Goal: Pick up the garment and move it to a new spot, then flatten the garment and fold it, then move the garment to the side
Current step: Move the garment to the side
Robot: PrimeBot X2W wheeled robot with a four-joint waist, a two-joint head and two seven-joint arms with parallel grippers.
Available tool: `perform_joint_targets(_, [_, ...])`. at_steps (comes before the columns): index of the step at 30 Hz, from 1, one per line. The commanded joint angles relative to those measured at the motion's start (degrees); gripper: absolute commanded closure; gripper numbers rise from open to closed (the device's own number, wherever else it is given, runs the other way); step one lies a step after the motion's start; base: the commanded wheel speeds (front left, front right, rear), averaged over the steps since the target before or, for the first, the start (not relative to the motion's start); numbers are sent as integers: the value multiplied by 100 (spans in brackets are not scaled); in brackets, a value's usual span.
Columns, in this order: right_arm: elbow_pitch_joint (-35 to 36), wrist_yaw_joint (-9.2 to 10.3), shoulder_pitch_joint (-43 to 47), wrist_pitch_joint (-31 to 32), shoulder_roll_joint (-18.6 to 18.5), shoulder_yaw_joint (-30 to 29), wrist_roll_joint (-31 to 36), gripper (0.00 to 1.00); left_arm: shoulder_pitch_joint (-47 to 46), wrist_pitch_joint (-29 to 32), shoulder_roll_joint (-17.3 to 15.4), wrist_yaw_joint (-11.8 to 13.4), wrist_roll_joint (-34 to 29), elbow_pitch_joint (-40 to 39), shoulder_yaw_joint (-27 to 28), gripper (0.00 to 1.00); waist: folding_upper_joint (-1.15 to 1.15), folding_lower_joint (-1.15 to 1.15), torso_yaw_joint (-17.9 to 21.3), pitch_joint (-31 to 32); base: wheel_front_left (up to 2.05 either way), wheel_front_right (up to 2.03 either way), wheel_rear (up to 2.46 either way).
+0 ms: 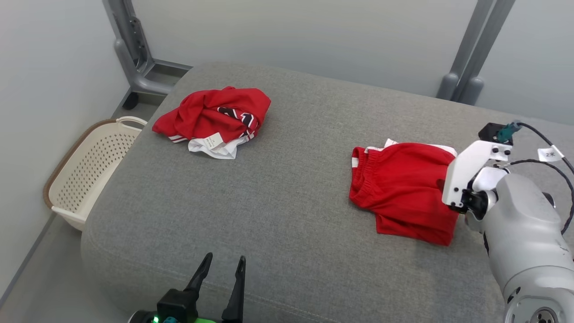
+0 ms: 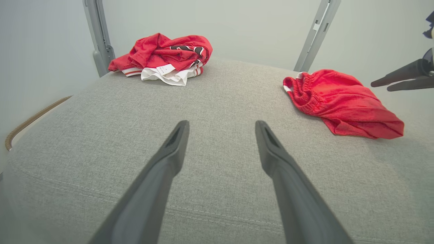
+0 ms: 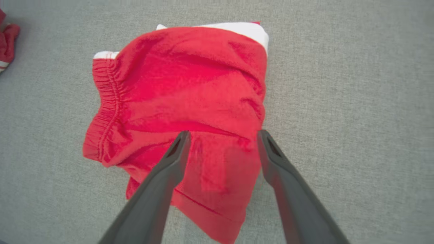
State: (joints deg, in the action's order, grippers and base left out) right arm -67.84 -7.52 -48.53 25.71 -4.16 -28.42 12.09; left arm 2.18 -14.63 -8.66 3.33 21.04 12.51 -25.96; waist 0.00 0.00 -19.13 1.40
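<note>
The folded shorts (image 3: 175, 97) need to move to the side. My right gripper will pick them up next by the folded edge (image 3: 255, 114) opposite the waistband.
The garment, red shorts (image 1: 403, 188) with an elastic waistband and white trim, lies folded on the right side of the grey cushion (image 1: 278, 211). My right gripper (image 3: 222, 135) hovers over the right edge of the shorts (image 3: 190, 91), open, with nothing between its fingers. From the left wrist view the shorts (image 2: 339, 101) lie at the right, with the right gripper (image 2: 379, 86) beside them. My left gripper (image 1: 225, 258) stands open at the cushion's front edge, far from the shorts; its fingers (image 2: 169, 156) frame bare fabric.
A second red garment (image 1: 215, 114) with white and black markings lies crumpled at the cushion's back left. A cream perforated basket (image 1: 85, 175) stands on the floor to the left. Grey metal posts (image 1: 134, 54) rise behind against the wall.
</note>
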Motion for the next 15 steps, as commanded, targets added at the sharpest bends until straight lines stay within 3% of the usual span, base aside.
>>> perform_joint_targets(1, [192,7,161,141,21,-235,193,0,47,21,-43,29,9,-30,-1,0,0,0,129,38,0,0,0])
perform_joint_targets(7, [885,6,281,563,118,-1107,732,0,-73,22,-46,-7,20,-53,-37,0,0,0,133,-111,0,0,0])
perform_joint_targets(15, [543,6,-26,498,115,-1827,892,0,-208,12,1,-26,25,-16,-98,0,0,0,-35,-340,0,0,0])
